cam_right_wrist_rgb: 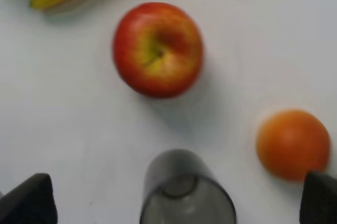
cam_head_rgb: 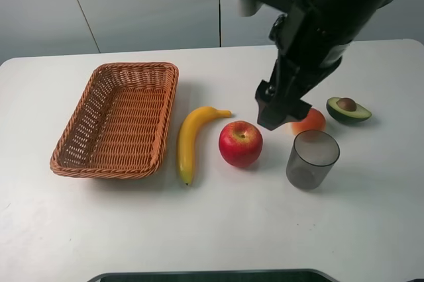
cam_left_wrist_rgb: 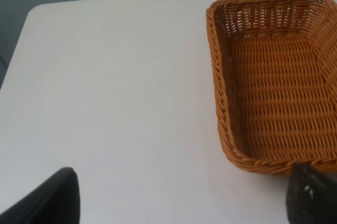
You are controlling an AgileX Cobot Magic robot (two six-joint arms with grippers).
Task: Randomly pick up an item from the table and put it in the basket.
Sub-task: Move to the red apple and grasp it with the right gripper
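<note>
The red apple should go into the wicker basket (cam_head_rgb: pixel 119 118), so my right gripper will grab it by its round body (cam_head_rgb: pixel 240 143) next.
The red apple (cam_head_rgb: pixel 240 143) with yellowish streaks sits on the white table (cam_head_rgb: pixel 218 229) near the middle; it also shows in the right wrist view (cam_right_wrist_rgb: pixel 158 49). The brown wicker basket (cam_head_rgb: pixel 119 118) stands empty to the left, also in the left wrist view (cam_left_wrist_rgb: pixel 279 82). My right gripper (cam_head_rgb: pixel 281 113) hangs above the table just right of the apple, open and empty, its fingertips (cam_right_wrist_rgb: pixel 29 200) spread wide in the right wrist view. My left gripper (cam_left_wrist_rgb: pixel 181 203) is open and empty over bare table beside the basket; it is out of the exterior view.
A yellow banana (cam_head_rgb: pixel 192 140) lies between basket and apple. A grey translucent cup (cam_head_rgb: pixel 311 158) stands right of the apple. An orange fruit (cam_head_rgb: pixel 310 122) sits behind the cup, partly hidden by my right gripper. A halved avocado (cam_head_rgb: pixel 347 110) lies at the right.
</note>
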